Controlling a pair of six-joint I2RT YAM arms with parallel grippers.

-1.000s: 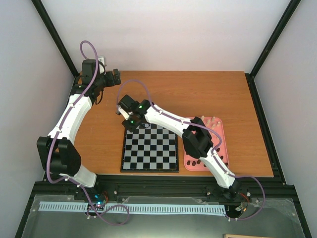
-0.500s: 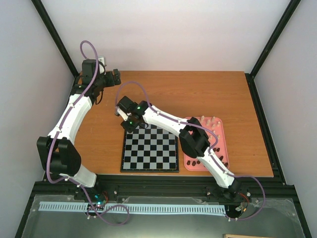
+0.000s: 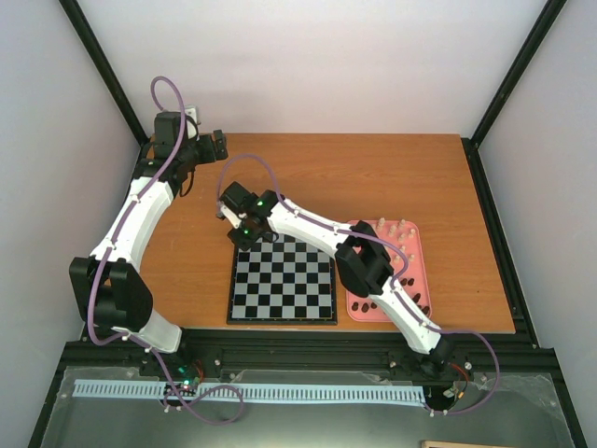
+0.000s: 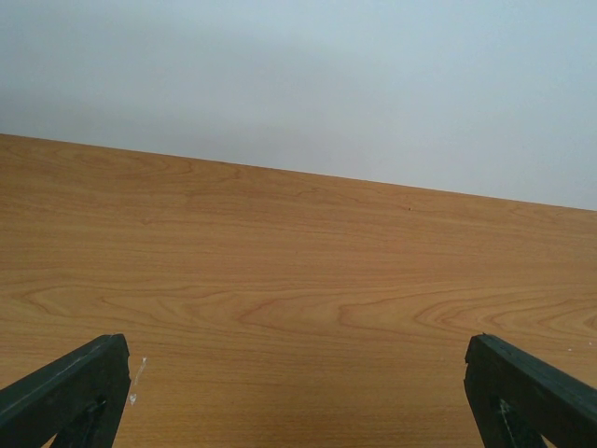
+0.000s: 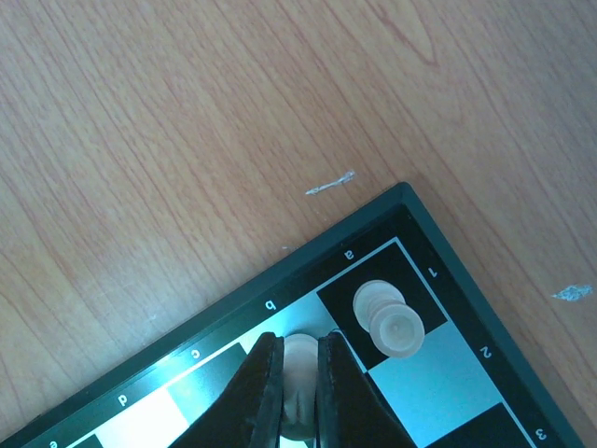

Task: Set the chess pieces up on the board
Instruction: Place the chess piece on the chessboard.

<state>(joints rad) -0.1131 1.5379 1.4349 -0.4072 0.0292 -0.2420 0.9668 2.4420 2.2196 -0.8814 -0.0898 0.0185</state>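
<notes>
The cream piece's base is low over the b square beside the corner piece and would land, so my right gripper releases the cream piece next.
The board [image 3: 283, 280], checkered black and light grey, lies on the table in front of the arms. My right gripper [image 5: 299, 349] is shut on a pale cream chess piece [image 5: 300, 362], holding it low over the b square of the board's corner row [image 5: 280, 322]. Whether the piece touches the board I cannot tell. Another cream piece [image 5: 390, 320] stands upright on the black corner square beside it. From above, the right gripper [image 3: 242, 232] is at the board's far left corner. My left gripper [image 4: 298, 397] is open over bare wood, with nothing between its fingers [image 4: 65, 392].
A pink tray [image 3: 411, 240] to the right of the board holds several cream and dark brown pieces. The right arm [image 3: 317, 229] stretches across the board's far right part. The left gripper [image 3: 220, 145] stays at the table's far left corner, by the wall.
The right arm has reached slightly further toward the board's far left corner with the cream piece still in its grip. The left arm has not moved.
</notes>
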